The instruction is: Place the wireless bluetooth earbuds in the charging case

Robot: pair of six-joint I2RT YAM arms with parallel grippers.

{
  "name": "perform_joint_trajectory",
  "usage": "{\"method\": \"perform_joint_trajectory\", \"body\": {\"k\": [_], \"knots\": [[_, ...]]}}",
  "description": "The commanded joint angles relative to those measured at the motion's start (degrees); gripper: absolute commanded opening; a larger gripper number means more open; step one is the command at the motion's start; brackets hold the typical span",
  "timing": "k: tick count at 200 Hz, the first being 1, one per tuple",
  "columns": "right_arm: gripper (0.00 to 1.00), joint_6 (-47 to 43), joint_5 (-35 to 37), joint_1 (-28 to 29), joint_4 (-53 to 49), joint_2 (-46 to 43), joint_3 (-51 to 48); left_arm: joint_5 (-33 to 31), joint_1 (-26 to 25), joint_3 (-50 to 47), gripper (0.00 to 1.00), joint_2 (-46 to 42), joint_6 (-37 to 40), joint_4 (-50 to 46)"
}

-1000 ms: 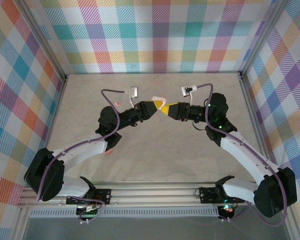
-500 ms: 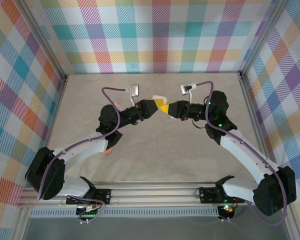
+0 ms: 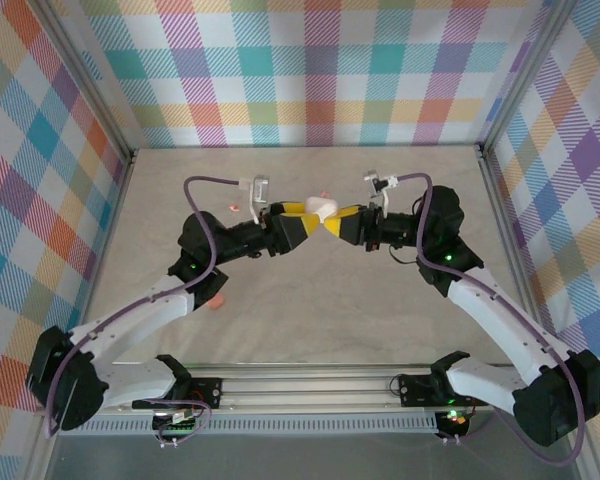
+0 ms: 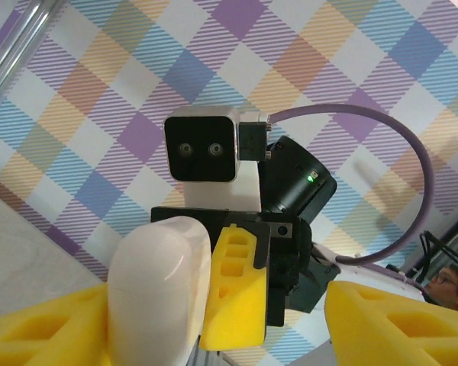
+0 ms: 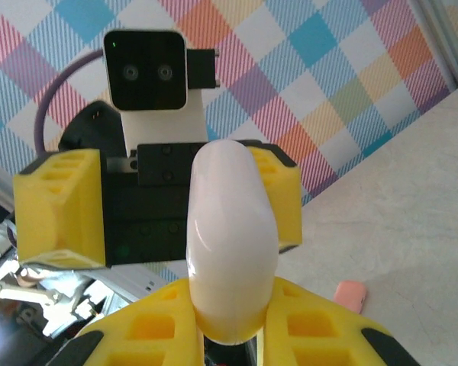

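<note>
My right gripper is opposite the body end of the charging case (image 3: 325, 209). My left gripper should grab the case by that body end next, so the lid stays free for putting in the earbuds.
A closed white charging case (image 3: 325, 209) hangs in mid-air over the middle of the table. My right gripper (image 3: 334, 217) is shut on its lower end, its yellow fingers (image 5: 149, 328) pressing both sides of the case (image 5: 229, 236). My left gripper (image 3: 310, 218) faces it with jaws open. In the left wrist view the case (image 4: 159, 293) stands beside the left gripper's (image 4: 210, 320) left finger, with a wide gap to the other finger. A tiny salmon-pink piece, likely an earbud (image 3: 234, 207), lies on the table behind the left arm. The right wrist view shows a small pink piece (image 5: 349, 294) on the table.
A rounded pink object (image 3: 216, 303) peeks out beside the left forearm on the near left of the table. Plaid walls (image 3: 310, 70) close in the back and both sides. A metal rail (image 3: 310, 385) runs along the near edge.
The left gripper, shut on the white case a second ago, has opened off it. The right gripper has closed on it. Both wrists have rolled and the left arm shifted left.
</note>
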Motion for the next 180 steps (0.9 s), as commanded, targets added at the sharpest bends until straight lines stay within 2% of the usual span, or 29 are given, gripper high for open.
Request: {"method": "perform_joint_trajectory", "body": {"k": [1,27,61,97,117,161,180], "knots": [[0.13,-7.88,-2.24,-0.05,-4.30,-0.28,-0.36,3.13,1.29,-0.50,0.68,-3.72,7.60,-5.66],[0.13,-9.60,-4.74,-0.05,-4.15,0.34,0.48,6.91,2.63,-0.37,0.64,-4.58,9.88,-9.38],[0.13,-9.66,-6.47,-0.05,-4.14,1.09,1.02,11.31,3.26,0.11,0.55,-2.75,8.24,-7.32],[0.12,-9.47,-6.59,-0.05,-4.31,1.13,0.66,12.80,3.26,0.81,0.52,-0.85,7.30,-6.73],[0.12,-9.32,-6.50,-0.05,-3.99,1.30,0.64,12.99,3.28,1.15,0.41,-0.07,7.42,-6.61],[0.12,-9.21,-8.02,0.04,-3.61,2.60,0.50,13.21,3.17,1.86,0.29,1.10,6.95,-5.74],[0.14,-9.55,-7.70,0.04,-4.82,2.89,1.03,13.41,3.16,2.11,0.19,1.29,7.06,-5.79]]}}
